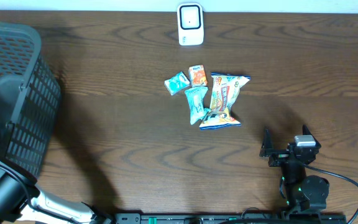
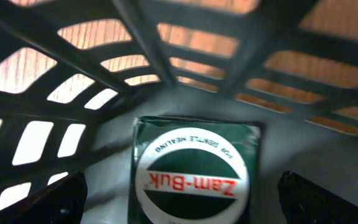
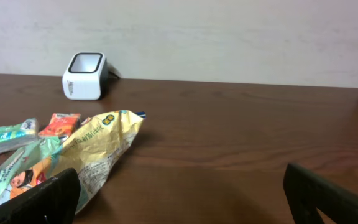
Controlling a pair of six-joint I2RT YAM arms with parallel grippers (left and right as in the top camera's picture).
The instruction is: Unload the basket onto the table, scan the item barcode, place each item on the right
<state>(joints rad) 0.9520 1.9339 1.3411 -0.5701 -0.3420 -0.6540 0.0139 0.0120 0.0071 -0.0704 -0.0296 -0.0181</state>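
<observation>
My left fingers are too high above the labelled top of the box to close. I should lower them about 2 cm and move them about 1 cm to the right first.
In the left wrist view a green Zam-Buk box with a white round label lies on the floor of the grey mesh basket. My left gripper is open inside the basket, one dark finger at each side of the box, not touching it. The white barcode scanner stands at the table's far edge, also the scanner in the right wrist view. My right gripper hovers open and empty at the front right, the same gripper over bare wood.
The basket fills the left of the table, my left arm reaching into it. A yellow snack bag, an orange packet and two teal packets lie in the middle. The bag lies just left of my right gripper.
</observation>
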